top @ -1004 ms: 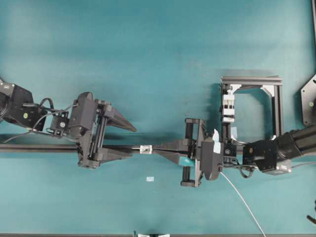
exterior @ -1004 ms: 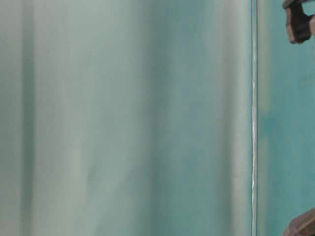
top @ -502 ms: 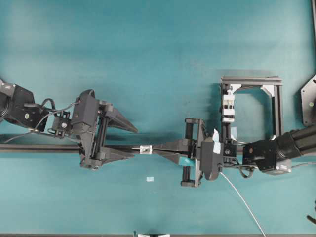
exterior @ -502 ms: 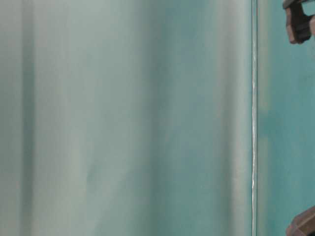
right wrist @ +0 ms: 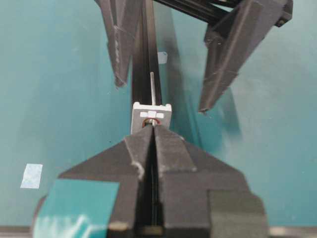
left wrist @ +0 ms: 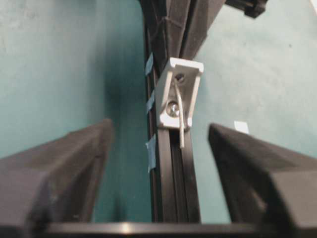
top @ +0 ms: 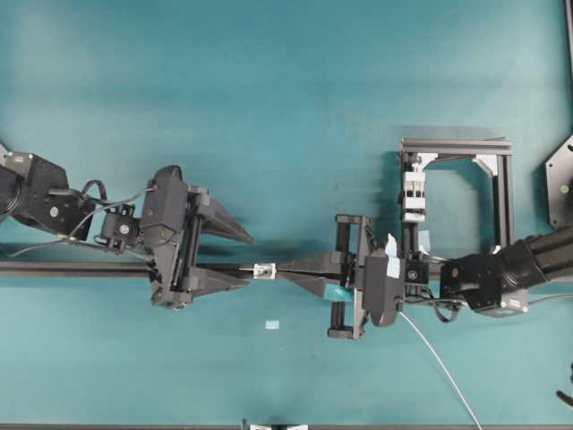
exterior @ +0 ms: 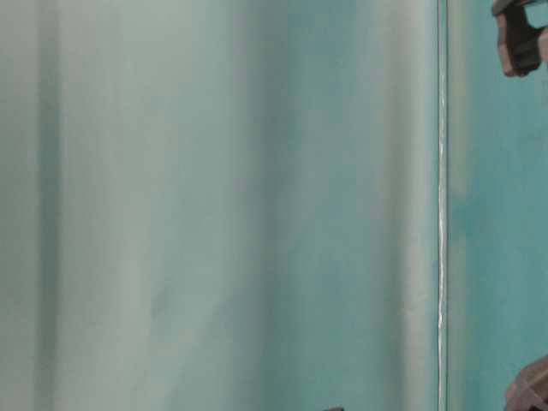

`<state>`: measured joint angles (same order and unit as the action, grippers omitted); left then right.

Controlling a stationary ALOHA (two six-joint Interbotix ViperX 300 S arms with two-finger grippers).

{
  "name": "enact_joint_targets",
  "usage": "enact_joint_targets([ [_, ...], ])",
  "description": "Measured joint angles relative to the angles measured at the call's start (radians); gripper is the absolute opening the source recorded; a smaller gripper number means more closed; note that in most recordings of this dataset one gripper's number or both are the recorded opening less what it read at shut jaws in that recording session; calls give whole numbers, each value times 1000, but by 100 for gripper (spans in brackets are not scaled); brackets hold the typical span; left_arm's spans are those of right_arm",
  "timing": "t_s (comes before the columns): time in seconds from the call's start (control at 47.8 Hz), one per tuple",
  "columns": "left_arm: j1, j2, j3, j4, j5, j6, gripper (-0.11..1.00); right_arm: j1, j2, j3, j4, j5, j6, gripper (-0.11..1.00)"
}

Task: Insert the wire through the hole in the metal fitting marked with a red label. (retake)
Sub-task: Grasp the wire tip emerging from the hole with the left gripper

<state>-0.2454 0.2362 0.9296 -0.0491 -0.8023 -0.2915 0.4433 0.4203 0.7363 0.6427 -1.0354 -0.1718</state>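
The left gripper grabs the wire by its protruding end (top: pixel 246 268) next, since the wire's short tip pokes out of the metal fitting (top: pixel 263 270).
The small silvery metal fitting (top: pixel 263 270) sits on a black rail (top: pixel 72 268). In the right wrist view a red ring marks the hole (right wrist: pixel 151 121) on the near face of the fitting (right wrist: pixel 151 111). My right gripper (top: pixel 280 270) is shut on the thin pale wire, its tips (right wrist: pixel 154 128) against that face. The wire's stiff tip (right wrist: pixel 152 89) pokes out of the far side and shows in the left wrist view as a pale wire end (left wrist: pixel 181 121) below the fitting (left wrist: pixel 178 94). My left gripper (top: pixel 250 260) is open, with a finger on either side of the rail (left wrist: pixel 171 188).
A black square frame (top: pixel 457 143) with a white clip block (top: pixel 414 193) stands at the right. A pale blue tape patch (top: pixel 272 325) lies on the teal mat. The wire's tail (top: pixel 439 363) trails toward the front edge. The table-level view is mostly blur.
My left gripper has crept right toward the fitting and its fingers have drawn closer together. The right gripper and the wire have not moved.
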Motion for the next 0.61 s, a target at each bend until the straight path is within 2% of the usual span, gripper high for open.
enact_joint_targets([
  [0.105,0,0,-3,0,21,-3,1,-2,0,0,2,0,0,3],
  [0.209,2,0,-2,0,28,2,-8,-2,0,0,0,0,0,3],
  [0.606,5,-6,-3,6,31,11,-10,-3,0,0,0,8,0,3],
])
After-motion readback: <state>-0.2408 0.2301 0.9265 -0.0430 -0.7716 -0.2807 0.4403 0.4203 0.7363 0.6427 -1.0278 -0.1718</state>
